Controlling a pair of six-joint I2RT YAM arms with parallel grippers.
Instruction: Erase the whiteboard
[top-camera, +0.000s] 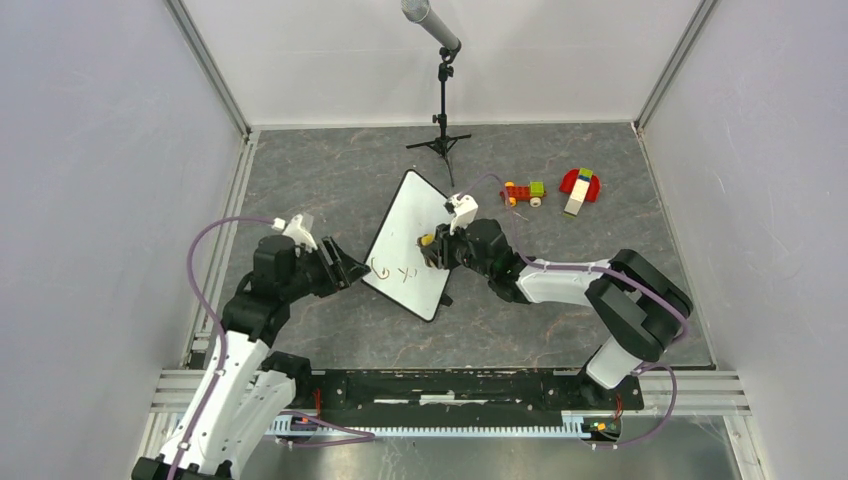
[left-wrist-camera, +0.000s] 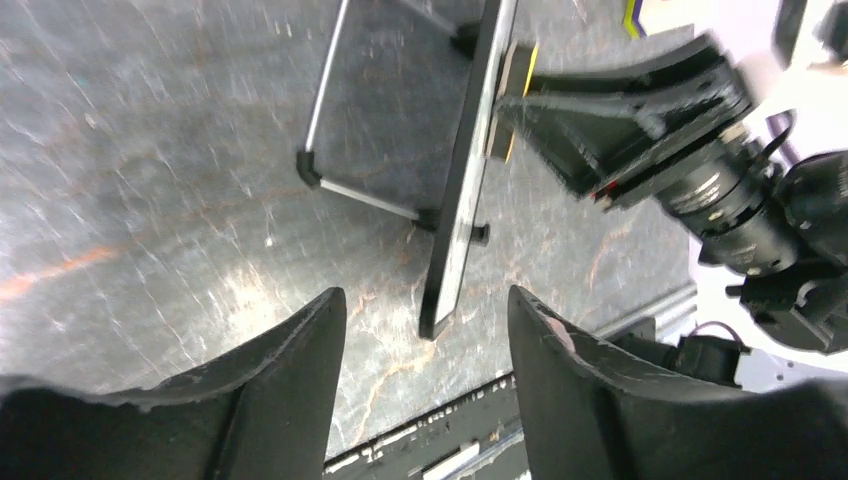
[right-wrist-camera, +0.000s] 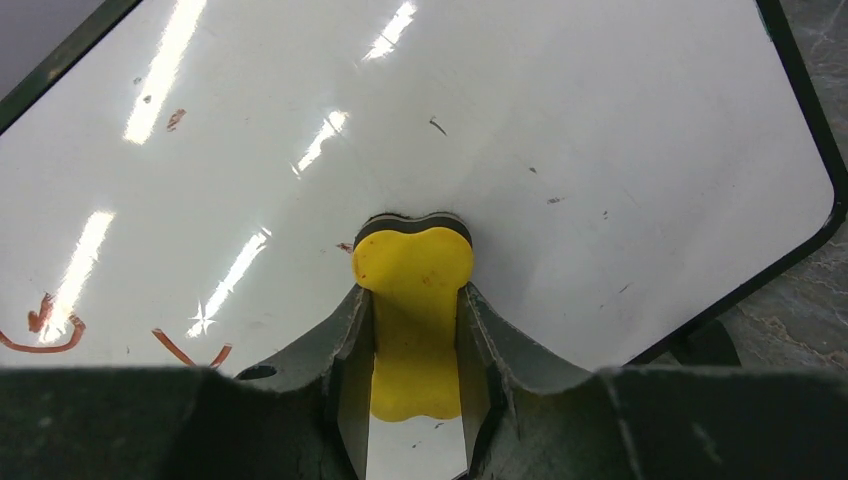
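I should open my right gripper now, because the yellow eraser (top-camera: 427, 241) lies with its dark bottom on the board and would rest there.
The whiteboard (top-camera: 405, 215) stands tilted at the table's middle, with red handwriting (top-camera: 390, 270) near its lower end. My right gripper (top-camera: 432, 250) is shut on a yellow eraser (top-camera: 427, 241) that presses on the board's face. In the right wrist view the eraser (right-wrist-camera: 412, 290) sits between the fingers on the board (right-wrist-camera: 520, 120), with red marks (right-wrist-camera: 60, 325) at the lower left. My left gripper (top-camera: 350, 268) is open and empty beside the board's left edge. In the left wrist view the board (left-wrist-camera: 465, 170) shows edge-on, its corner just beyond my left gripper (left-wrist-camera: 425, 300).
A microphone stand (top-camera: 441, 140) is behind the board. A toy train (top-camera: 523, 192) and a red block toy (top-camera: 579, 187) lie at the back right. A thin metal leg (left-wrist-camera: 350, 190) with black feet shows left of the board. The arms' rail (top-camera: 450, 385) runs along the near edge.
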